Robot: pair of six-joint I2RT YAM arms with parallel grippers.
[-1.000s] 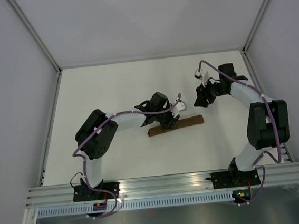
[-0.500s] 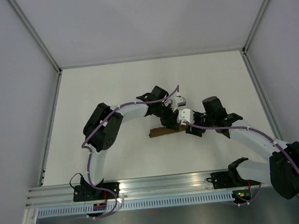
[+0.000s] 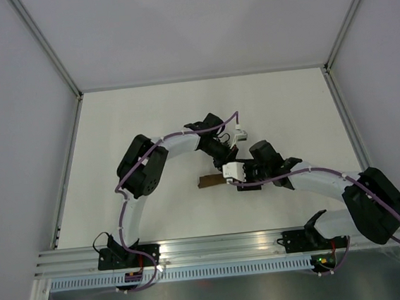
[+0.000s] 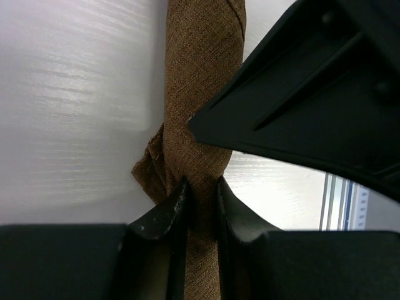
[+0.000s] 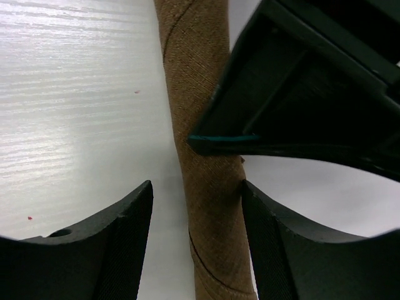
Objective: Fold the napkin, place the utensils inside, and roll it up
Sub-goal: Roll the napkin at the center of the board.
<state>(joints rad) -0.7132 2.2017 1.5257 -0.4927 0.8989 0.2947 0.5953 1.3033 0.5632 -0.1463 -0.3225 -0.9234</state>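
My right gripper grabs the napkin roll across both sides next, beside my left gripper, to keep the napkin rolled up and free the left gripper.
The napkin is a tight brown roll lying on the white table. In the left wrist view the roll runs away from the camera, and my left gripper is shut on it, with both fingers pressed against the cloth. In the right wrist view my right gripper is open, one finger on each side of the roll, with a gap on the left. From above, the left gripper and the right gripper meet over the roll's right part. The knife is hidden.
The two gripper bodies crowd each other: the right one fills the upper right of the left wrist view, and the left one does the same in the right wrist view. The aluminium rail lines the near edge of the table.
My right arm has swung in from the far right of the table, and its open gripper now straddles the roll. The left gripper has stayed on the roll, and its arm has shifted slightly.
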